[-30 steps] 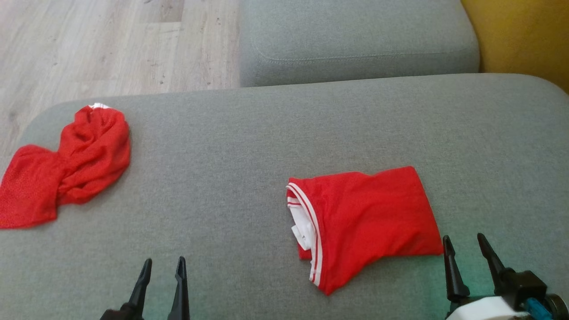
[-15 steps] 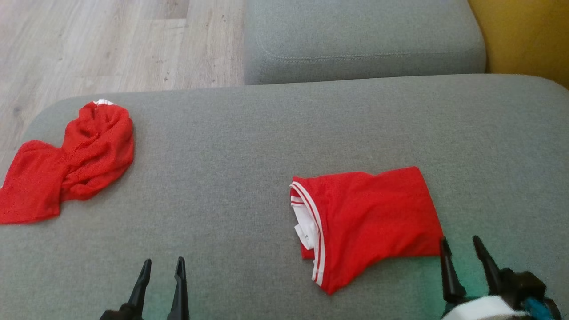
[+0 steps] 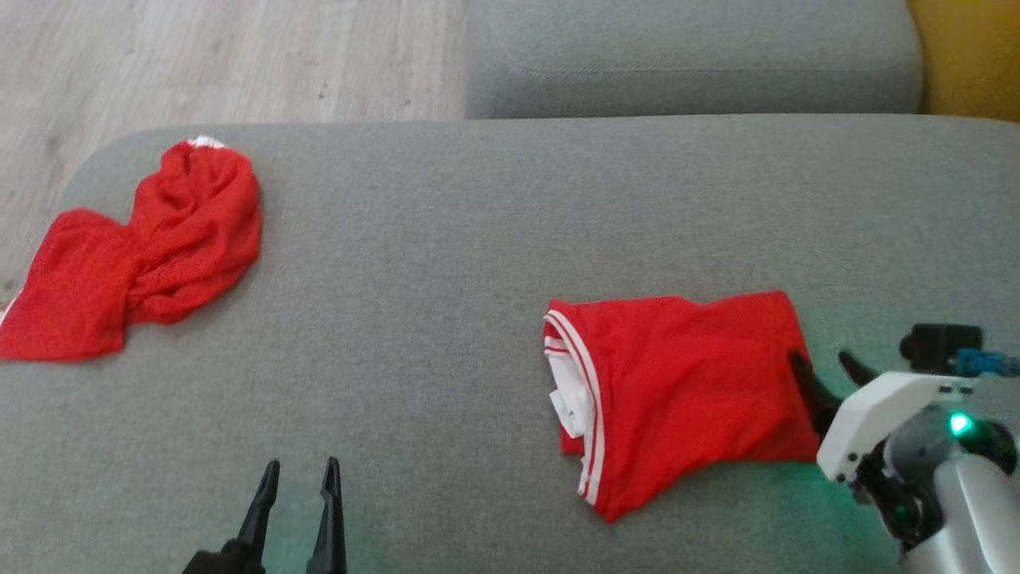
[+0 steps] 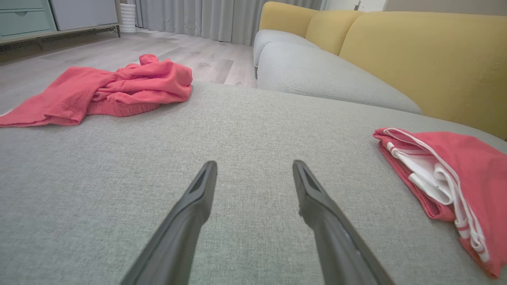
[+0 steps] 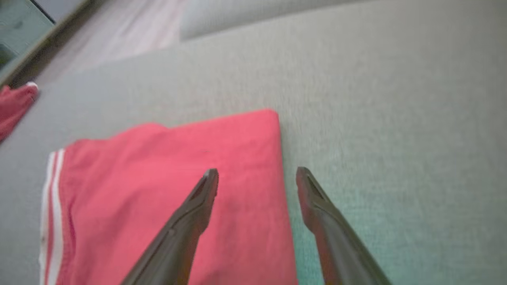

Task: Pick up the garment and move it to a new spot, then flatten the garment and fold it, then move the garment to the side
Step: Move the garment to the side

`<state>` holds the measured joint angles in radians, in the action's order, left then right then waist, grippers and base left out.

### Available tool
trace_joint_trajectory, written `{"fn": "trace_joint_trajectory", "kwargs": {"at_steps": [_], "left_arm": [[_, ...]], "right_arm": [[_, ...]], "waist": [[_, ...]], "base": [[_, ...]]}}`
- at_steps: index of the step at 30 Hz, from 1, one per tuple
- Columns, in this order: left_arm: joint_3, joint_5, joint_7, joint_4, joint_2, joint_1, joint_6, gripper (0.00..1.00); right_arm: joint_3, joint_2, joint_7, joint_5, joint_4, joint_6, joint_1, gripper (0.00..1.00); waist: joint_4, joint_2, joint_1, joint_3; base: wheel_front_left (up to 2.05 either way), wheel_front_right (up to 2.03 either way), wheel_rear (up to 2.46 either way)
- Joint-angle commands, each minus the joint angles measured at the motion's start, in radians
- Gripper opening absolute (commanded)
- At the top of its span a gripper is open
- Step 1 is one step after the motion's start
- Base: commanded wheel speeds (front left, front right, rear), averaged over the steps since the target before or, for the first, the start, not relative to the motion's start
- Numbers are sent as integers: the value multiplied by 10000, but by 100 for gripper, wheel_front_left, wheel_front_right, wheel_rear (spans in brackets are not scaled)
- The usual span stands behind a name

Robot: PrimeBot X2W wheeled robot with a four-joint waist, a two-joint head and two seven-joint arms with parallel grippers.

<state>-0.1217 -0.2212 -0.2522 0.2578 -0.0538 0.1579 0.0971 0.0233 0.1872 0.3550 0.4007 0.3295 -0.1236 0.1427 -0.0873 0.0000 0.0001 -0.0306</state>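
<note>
The robot's right gripper should next grab the folded garment [image 3: 684, 383] by its plain folded edge [image 3: 795, 330]. Then the robot will move the garment to a new spot.
A folded red garment [image 3: 685, 391] with white trim lies on the grey cushion [image 3: 446, 239], right of centre. My right gripper [image 3: 821, 359] is open at the garment's right edge. In the right wrist view one finger of the right gripper [image 5: 257, 170] is over the red garment [image 5: 158, 178] and the other is over bare cushion. A second, crumpled red garment [image 3: 151, 247] lies at the cushion's far left. My left gripper [image 3: 303, 464] is open near the front edge, holding nothing. The left wrist view has the left gripper [image 4: 254, 163] between the crumpled garment [image 4: 119, 89] and the folded garment [image 4: 467, 166].
Another grey seat cushion [image 3: 685, 56] lies beyond the one I work on. A yellow backrest [image 3: 972, 56] rises at the far right. Wooden floor [image 3: 239, 56] runs past the cushion's far left edge, with a cabinet [image 4: 23, 16] standing on it.
The right arm has moved forward, bringing its open fingers up to the folded garment's right edge. The head camera has shifted slightly. The left gripper and both garments have stayed put.
</note>
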Motion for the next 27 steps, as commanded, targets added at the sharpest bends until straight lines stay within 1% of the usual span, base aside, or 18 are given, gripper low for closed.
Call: {"fn": "trace_joint_trajectory", "kwargs": {"at_steps": [1,3,5,8,9,10,12,16,20,24,27], "left_arm": [[266,66,-95,-223,36,-468,19,100],[251,84,-95,-213,36,-527,35,100],[241,100,-95,-206,36,-632,53,100],[257,113,-95,-215,36,-768,77,100],[276,114,-95,-231,36,-811,81,100],[304,114,-95,-257,36,-852,81,100],[328,121,-95,-323,36,-950,87,100],[326,228,-95,-515,36,-1249,142,100],[209,471,-95,-673,-98,-1638,228,100],[39,599,-95,-850,-423,-1908,287,100],[-38,634,-95,-971,-691,-1967,307,100]], "right_arm": [[188,155,243,-36,-86,-71,504,100],[150,96,615,-131,444,-71,713,100],[227,113,874,-466,993,-71,921,100],[225,-139,1117,-458,1662,-71,1257,100],[221,-239,1114,-314,1804,-71,1397,39],[223,-356,1130,-72,1910,-71,1549,0],[183,-346,908,146,1995,-71,1953,0],[-162,24,70,-270,2150,-71,3143,0],[-838,874,-317,-943,2537,-71,4280,0],[-1916,1842,-640,-1888,2997,-71,5051,0],[-2812,2347,-815,-2662,3370,-71,5432,0]], "waist": [[-118,0,-1,-97],[-206,0,-1,-212],[-301,0,-1,-333],[-361,0,-1,-495],[-353,0,-1,-561],[-321,0,-1,-651],[-179,0,-1,-887],[377,0,-1,-1633],[874,0,-1,-2422],[1173,0,-1,-3021],[1268,0,-1,-3330]], "base": [[0,0,0],[0,0,0],[0,0,0],[0,0,0],[0,0,0],[0,0,0],[0,0,0],[0,0,0],[0,0,0],[0,0,0],[0,0,0]]}}
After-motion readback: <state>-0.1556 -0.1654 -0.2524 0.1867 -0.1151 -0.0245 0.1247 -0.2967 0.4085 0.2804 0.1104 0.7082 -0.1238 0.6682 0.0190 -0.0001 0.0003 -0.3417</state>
